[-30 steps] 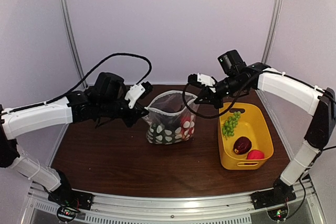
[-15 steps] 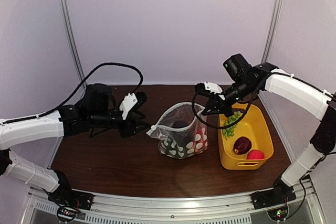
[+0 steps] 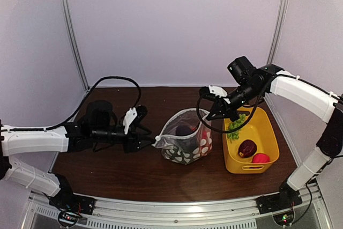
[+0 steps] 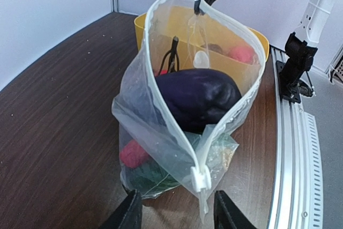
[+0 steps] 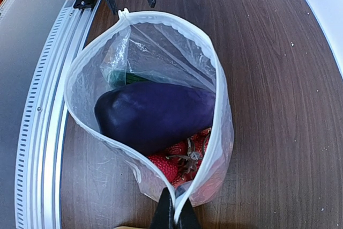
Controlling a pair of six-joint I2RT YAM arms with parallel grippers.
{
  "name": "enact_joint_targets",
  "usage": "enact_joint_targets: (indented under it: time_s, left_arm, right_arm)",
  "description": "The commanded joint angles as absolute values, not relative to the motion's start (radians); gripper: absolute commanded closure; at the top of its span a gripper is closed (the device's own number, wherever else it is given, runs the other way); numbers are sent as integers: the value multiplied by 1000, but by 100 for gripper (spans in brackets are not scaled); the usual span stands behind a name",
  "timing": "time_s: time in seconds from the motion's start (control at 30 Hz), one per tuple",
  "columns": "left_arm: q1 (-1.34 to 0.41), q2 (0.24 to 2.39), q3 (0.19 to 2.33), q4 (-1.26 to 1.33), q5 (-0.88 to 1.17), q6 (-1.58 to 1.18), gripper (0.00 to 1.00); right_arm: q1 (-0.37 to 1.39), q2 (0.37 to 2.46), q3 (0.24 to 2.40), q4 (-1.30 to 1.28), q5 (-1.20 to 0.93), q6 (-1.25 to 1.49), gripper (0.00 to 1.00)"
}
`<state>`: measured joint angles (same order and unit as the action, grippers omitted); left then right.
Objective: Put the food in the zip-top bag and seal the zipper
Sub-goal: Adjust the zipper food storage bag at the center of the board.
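Observation:
My left gripper should next take hold of the zip-top bag by its corner tip beyond the white slider. The slider then stays free to seal the zipper.
The zip-top bag (image 3: 185, 142) stands open on the table, its mouth gaping. It holds a dark purple eggplant (image 5: 155, 112), red strawberries (image 5: 172, 160), a pink-red piece (image 4: 134, 154) and something green. My right gripper (image 3: 210, 113) is shut on the right end of the bag's mouth edge, also shown in the right wrist view (image 5: 174, 214). My left gripper (image 3: 146, 128) is open at the bag's left corner. The white zipper slider (image 4: 201, 178) hangs just ahead of the gap between its fingers (image 4: 128, 214), not touching them. The zipper (image 4: 166, 105) is unsealed.
A yellow tub (image 3: 268, 132) stands right of the bag with green grapes (image 3: 235, 127), a dark purple piece (image 3: 247, 147) and a red piece (image 3: 261, 157) in it. The metal rail (image 3: 177, 207) runs along the near edge. Black cables loop off both arms.
The bag has shifted right and toward the near edge with the right gripper. The left arm has dropped lower and drawn back left, its gripper staying at the bag's left corner.

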<state>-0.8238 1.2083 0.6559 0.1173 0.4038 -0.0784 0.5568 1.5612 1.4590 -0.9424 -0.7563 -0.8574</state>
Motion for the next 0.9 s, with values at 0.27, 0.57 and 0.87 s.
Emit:
enact_joint_targets:
  time_s: [0.27, 0.57, 0.87]
  left_arm:
    - [-855, 1174, 574, 276, 383, -161, 58]
    - [-877, 1289, 588, 337, 400, -173, 74]
    - [-877, 1248, 687, 158, 338, -148, 100]
  right_arm:
    - [554, 1525, 1450, -938, -764, -830, 100]
    - [554, 1522, 1444, -942, -759, -824, 100]
    - [541, 1524, 1447, -930, -742, -804, 100]
